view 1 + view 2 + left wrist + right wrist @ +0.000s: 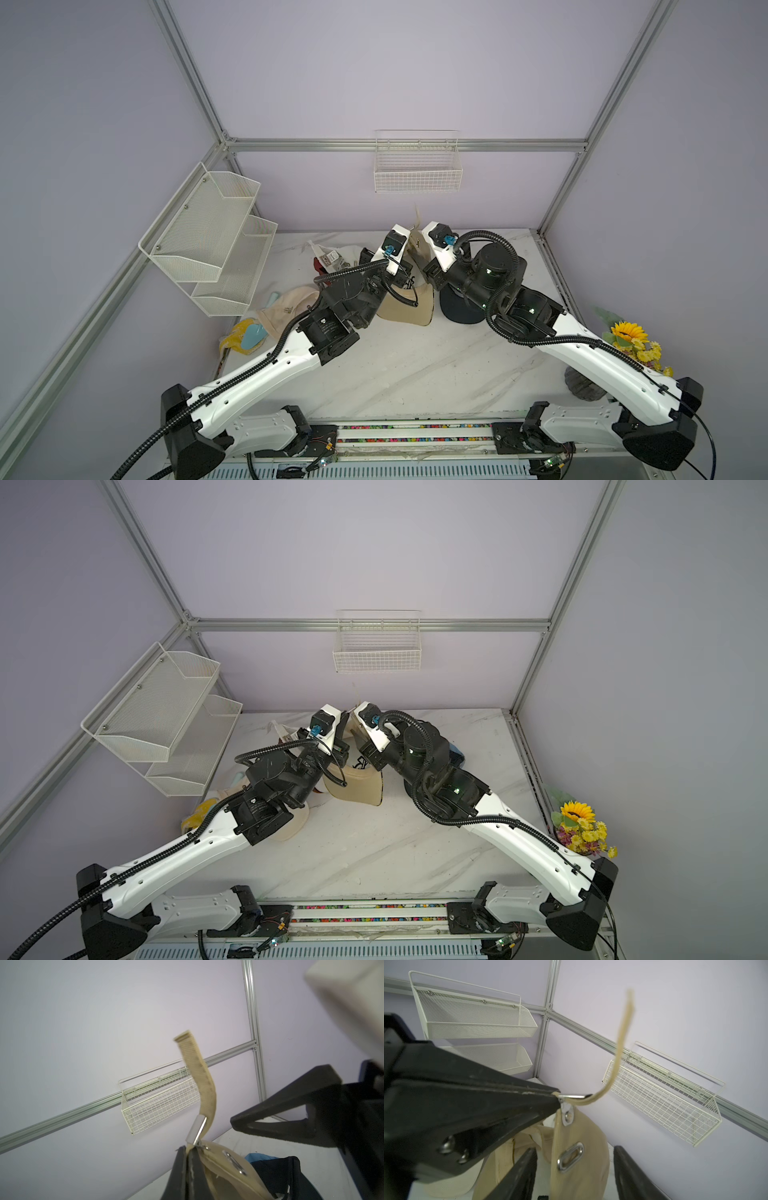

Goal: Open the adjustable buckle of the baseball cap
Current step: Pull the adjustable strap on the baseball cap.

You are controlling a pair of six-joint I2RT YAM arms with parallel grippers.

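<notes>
The cap's strap has to stay free to open, so the right gripper should next grab the tan cap's back panel at the metal eyelet (571, 1157) beside the buckle.
A tan baseball cap (409, 309) hangs above the table at the back middle, between my two grippers. In the left wrist view my left gripper (188, 1148) is shut on the cap's fabric right at the base of the silver buckle (197, 1128). The tan strap (199, 1072) runs through the buckle and its free end sticks up. In the right wrist view the buckle (572, 1096) shows at the left fingertip. My right gripper (575, 1149) is open, its fingers (521, 1172) apart on either side of the cap's back panel with the metal eyelet (571, 1157), not touching it.
A cream cap (286, 307), a dark navy cap (461, 309) and a white-and-red cap (328, 259) lie around the arms. A wire basket (417, 170) hangs on the back wall, a two-tier mesh rack (216, 237) on the left wall. Sunflowers (631, 336) stand at the right edge.
</notes>
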